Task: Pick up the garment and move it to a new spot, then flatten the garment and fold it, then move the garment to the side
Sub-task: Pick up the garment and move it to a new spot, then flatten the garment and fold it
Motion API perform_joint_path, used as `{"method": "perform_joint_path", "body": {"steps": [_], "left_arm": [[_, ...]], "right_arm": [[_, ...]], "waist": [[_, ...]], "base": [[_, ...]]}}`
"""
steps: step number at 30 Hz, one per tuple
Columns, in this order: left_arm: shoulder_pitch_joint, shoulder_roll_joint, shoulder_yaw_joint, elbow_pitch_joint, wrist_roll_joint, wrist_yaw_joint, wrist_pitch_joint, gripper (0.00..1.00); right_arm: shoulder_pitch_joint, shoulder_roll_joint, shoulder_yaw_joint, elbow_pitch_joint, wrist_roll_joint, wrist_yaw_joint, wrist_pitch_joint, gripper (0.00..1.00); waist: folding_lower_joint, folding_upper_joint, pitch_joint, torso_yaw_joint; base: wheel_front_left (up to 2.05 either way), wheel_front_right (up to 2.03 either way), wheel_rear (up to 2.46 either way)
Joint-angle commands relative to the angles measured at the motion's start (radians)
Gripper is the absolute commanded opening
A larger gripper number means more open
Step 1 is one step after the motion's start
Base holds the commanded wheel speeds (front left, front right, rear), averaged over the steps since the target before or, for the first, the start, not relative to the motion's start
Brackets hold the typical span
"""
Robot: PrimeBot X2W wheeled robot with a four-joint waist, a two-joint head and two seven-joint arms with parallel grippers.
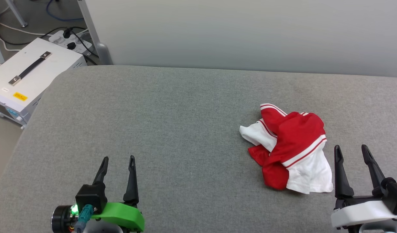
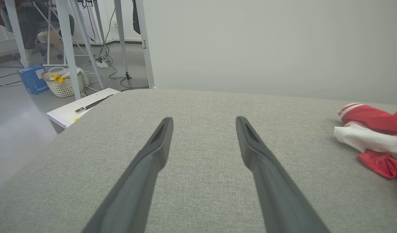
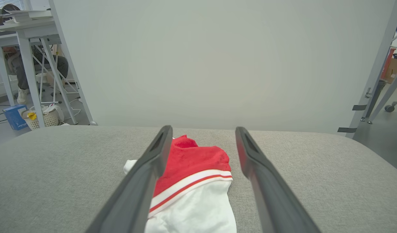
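Note:
My right gripper next needs to grab the white sleeve by the sleeve's edge point(image 1: 315, 182) to move the crumpled garment point(image 1: 290, 136) to a new spot.
The garment point(image 1: 290, 145), a red T-shirt with white sleeves and striped trim, lies crumpled on the right half of the grey padded table point(image 1: 172, 129). My right gripper point(image 1: 351, 149) stands open just right of it, near the front edge, apart from the cloth. In the right wrist view the garment point(image 3: 195, 174) lies between and beyond the fingers point(image 3: 146, 181) of my right gripper point(image 3: 203, 131), which hold nothing. My left gripper point(image 1: 117, 160) is open at the lower left, far from the shirt. Its wrist view has the gripper point(image 2: 203, 121) over bare fabric and the garment point(image 2: 373, 136) at the right edge.
A white equipment case point(image 1: 27, 77) with a black handle sits on the floor off the table's left corner, beside a power strip and cables point(image 1: 72, 38). A pale partition wall point(image 1: 243, 32) runs along the table's far edge. White desk legs and a laundry basket point(image 2: 61, 82) stand farther left.

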Motion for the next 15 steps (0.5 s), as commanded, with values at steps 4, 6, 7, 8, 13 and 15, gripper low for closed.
{"method": "perform_joint_path", "body": {"steps": [4, 6, 7, 8, 13, 15], "left_arm": [[0.022, -0.026, 0.027, 0.014, 0.031, -0.027, -0.006, 1.00], [0.026, -0.035, 0.038, 0.020, 0.041, -0.038, -0.006, 1.00], [0.028, -0.039, 0.041, 0.023, 0.045, -0.041, -0.006, 1.00], [0.030, -0.043, 0.046, 0.026, 0.050, -0.045, -0.006, 1.00], [0.036, -0.057, 0.064, 0.033, 0.067, -0.061, -0.006, 1.00], [0.038, -0.062, 0.071, 0.034, 0.074, -0.067, -0.006, 1.00]], "right_arm": [[0.028, -0.002, 0.003, 0.015, -0.017, -0.001, -0.006, 1.00], [0.035, -0.002, 0.003, 0.022, -0.022, -0.001, -0.006, 1.00], [0.037, -0.002, 0.003, 0.024, -0.023, -0.001, -0.006, 1.00], [0.039, -0.002, 0.003, 0.026, -0.024, -0.001, -0.006, 1.00], [0.044, -0.002, 0.004, 0.030, -0.026, -0.001, -0.006, 1.00], [0.045, -0.002, 0.005, 0.032, -0.027, -0.001, -0.006, 1.00]], "waist": [[0.0000, 0.0054, -0.005, 0.001], [0.0000, 0.0054, -0.007, 0.002], [0.0000, 0.0054, -0.008, 0.002], [0.0000, 0.0054, -0.009, 0.002], [0.0000, 0.0054, -0.011, 0.002], [0.0000, 0.0054, -0.012, 0.002]], "base": [[0.00, 0.00, 0.00], [0.00, 0.00, 0.00], [0.00, 0.00, 0.00], [0.00, 0.00, 0.00], [0.00, 0.00, 0.00], [0.00, 0.00, 0.00]]}}
